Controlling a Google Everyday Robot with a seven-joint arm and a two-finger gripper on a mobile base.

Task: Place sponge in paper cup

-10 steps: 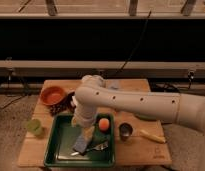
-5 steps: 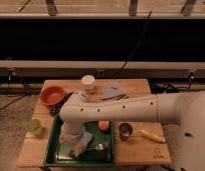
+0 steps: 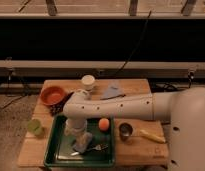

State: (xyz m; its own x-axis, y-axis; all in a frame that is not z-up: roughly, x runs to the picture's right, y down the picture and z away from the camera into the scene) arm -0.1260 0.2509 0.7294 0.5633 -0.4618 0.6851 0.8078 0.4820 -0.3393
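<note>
I should put the sponge in the paper cup [image 3: 88, 81], so I need to grab around the grey-blue sponge's middle [image 3: 81, 143] next.
The grey-blue sponge [image 3: 82, 145] lies in the green tray [image 3: 58, 152], left of the middle. My gripper [image 3: 77, 136] hangs straight down from the white arm and sits right over the sponge, hiding its upper part. The gripper is open, and the sponge rests on the tray floor. The white paper cup [image 3: 88, 81] stands upright at the back of the wooden table, well behind the tray and apart from the arm.
An orange ball [image 3: 104, 124] and a fork [image 3: 94, 148] share the tray. An orange bowl [image 3: 52, 95] sits back left, a green cup [image 3: 35, 127] left, a blue-grey cloth [image 3: 114, 91] back middle. A metal cup [image 3: 125, 131] and a yellow object [image 3: 152, 136] lie to the right.
The arm has moved mainly down over the tray, bringing the gripper closer to the sponge. The sponge and the cup have not moved.
</note>
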